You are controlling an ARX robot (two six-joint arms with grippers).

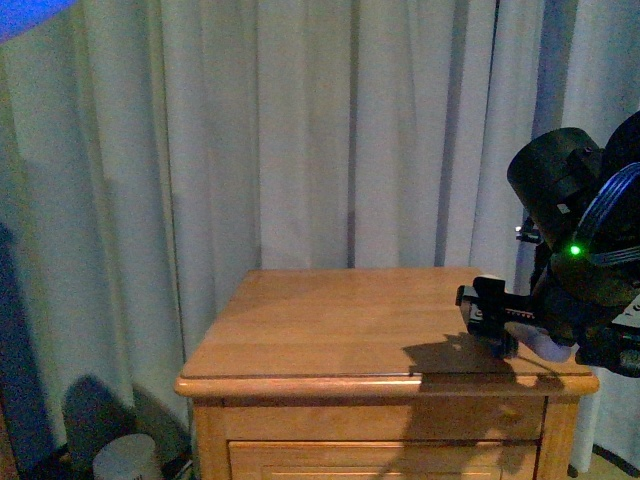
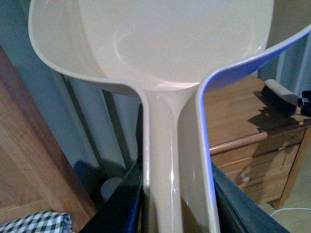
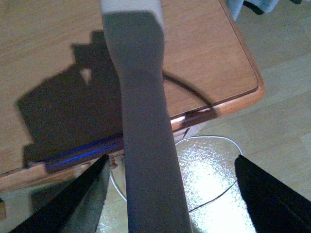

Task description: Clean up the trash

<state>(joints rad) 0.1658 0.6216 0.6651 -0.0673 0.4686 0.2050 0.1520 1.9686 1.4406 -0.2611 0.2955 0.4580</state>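
Observation:
The brush's bristles need to stay free to sweep up trash. My right gripper needs to grab the brush by its handle (image 3: 150,160).
No trash shows in any view. My left gripper (image 2: 177,194) is shut on the handle of a beige dustpan (image 2: 170,43), whose wide scoop fills the left wrist view. My right gripper (image 3: 170,167) is open over the right front corner of the wooden nightstand (image 1: 320,330). The grey handle of a brush (image 3: 141,97) runs between its fingers, nearer one finger (image 3: 92,189) than the other. The left wrist view shows the brush head (image 2: 279,94) resting on the nightstand top. My right arm (image 1: 585,260) hangs at the nightstand's right edge.
Pale curtains (image 1: 300,130) hang behind the nightstand. A white bin (image 1: 128,458) stands on the floor at its left. A thin cable (image 3: 214,194) loops over the floor below the right corner. A wooden panel (image 2: 24,160) and checkered cloth (image 2: 39,222) lie near the left arm.

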